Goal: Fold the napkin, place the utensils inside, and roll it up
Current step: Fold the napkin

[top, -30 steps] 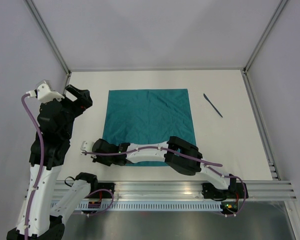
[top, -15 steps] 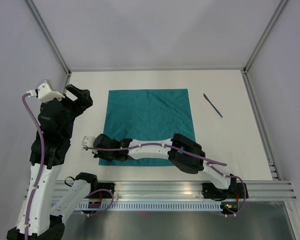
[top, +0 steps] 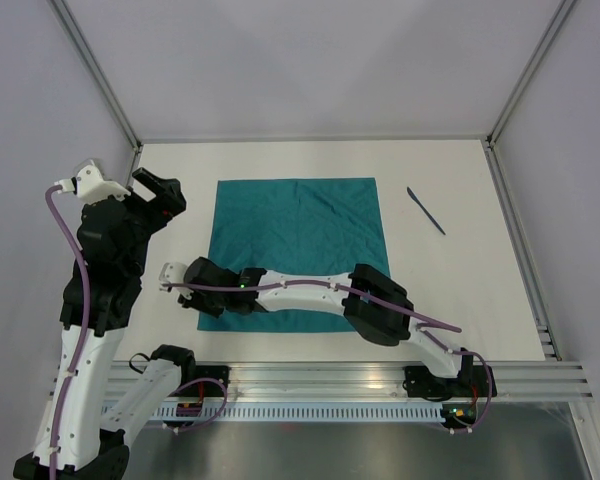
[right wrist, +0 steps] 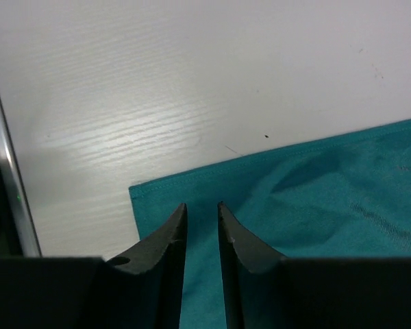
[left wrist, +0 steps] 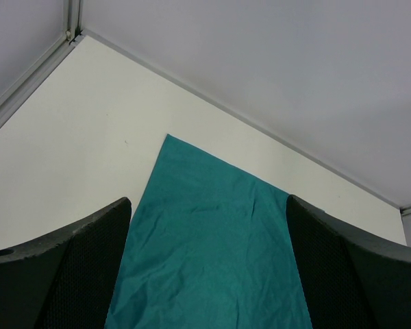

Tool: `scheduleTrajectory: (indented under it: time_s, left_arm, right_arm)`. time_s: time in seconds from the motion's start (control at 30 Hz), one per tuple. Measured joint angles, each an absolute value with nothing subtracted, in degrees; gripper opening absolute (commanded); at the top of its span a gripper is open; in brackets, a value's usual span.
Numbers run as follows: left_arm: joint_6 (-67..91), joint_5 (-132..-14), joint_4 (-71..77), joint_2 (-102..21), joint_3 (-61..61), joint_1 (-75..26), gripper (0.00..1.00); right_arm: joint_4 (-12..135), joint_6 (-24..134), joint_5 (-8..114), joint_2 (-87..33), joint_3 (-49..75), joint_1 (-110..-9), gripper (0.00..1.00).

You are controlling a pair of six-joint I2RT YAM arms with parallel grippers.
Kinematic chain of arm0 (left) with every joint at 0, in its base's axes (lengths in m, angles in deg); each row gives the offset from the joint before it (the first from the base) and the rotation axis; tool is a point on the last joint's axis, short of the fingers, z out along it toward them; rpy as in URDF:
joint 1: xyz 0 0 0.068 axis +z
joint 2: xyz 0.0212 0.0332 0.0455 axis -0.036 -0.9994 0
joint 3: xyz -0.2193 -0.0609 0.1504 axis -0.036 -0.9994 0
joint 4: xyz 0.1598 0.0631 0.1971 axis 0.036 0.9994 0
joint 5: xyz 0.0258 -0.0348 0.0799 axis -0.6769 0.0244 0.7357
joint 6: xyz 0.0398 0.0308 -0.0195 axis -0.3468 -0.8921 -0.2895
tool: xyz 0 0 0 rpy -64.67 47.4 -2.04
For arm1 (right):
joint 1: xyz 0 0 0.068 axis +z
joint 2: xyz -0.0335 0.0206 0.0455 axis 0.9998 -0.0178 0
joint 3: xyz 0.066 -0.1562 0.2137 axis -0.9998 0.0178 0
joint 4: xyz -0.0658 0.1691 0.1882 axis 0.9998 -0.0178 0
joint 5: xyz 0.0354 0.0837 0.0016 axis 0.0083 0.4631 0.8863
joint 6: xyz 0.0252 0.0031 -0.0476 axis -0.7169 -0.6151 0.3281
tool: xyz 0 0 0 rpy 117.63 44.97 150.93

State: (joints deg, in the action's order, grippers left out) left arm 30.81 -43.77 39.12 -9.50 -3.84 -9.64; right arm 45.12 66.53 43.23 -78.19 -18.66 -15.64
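I need to fold the napkin diagonally onto the opposite corner, so my right gripper next needs to pinch the napkin's near corner (top: 203, 325), away from the utensil (top: 426, 210).
The teal napkin (top: 300, 235) lies spread flat on the white table (top: 460, 280). My right arm reaches leftward along its near edge. The right gripper (top: 206, 300) hangs over the near-left corner. In the right wrist view the right gripper (right wrist: 201, 204) stands open by a narrow gap just above the napkin (right wrist: 315, 199), close to its corner, with nothing between the fingers. A slim dark blue utensil (top: 426, 210) lies to the right of the cloth. My left gripper (top: 155, 190) is raised at the left, wide open (left wrist: 209, 199) and empty, facing the napkin (left wrist: 212, 247).
Metal rails border the table: one on the left (top: 136, 160), one on the right (top: 515, 230), and a wide one along the near edge (top: 380, 378). Grey walls close in the back and sides.
My right gripper has risen a little near the napkin's corner, and its jaws have parted slightly. The left arm and the utensil have not moved.
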Motion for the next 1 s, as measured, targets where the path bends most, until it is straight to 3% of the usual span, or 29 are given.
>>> scheduleTrajectory:
  time_s: [0.33, 0.5, 0.9, 1.0]
  left_arm:
    - [30.8, -43.8, 39.1, -9.4, -3.8, -9.6, 0.97]
    - [30.4, -43.8, 39.1, -9.2, -3.8, -9.7, 0.97]
    - [30.3, -43.7, 39.1, -8.9, -3.8, -9.6, 0.97]
    - [30.3, -43.7, 39.1, -8.9, -3.8, -9.6, 0.97]
  right_arm:
    - [44.3, 65.2, 44.9, -81.8, -24.0, -12.7, 0.37]
    - [42.7, 64.5, 44.8, -85.3, -24.1, -12.2, 0.45]
    - [42.1, 63.9, 42.9, -86.0, -25.4, -12.4, 0.46]
    - [42.1, 64.0, 43.0, -86.1, -25.4, -12.4, 0.39]
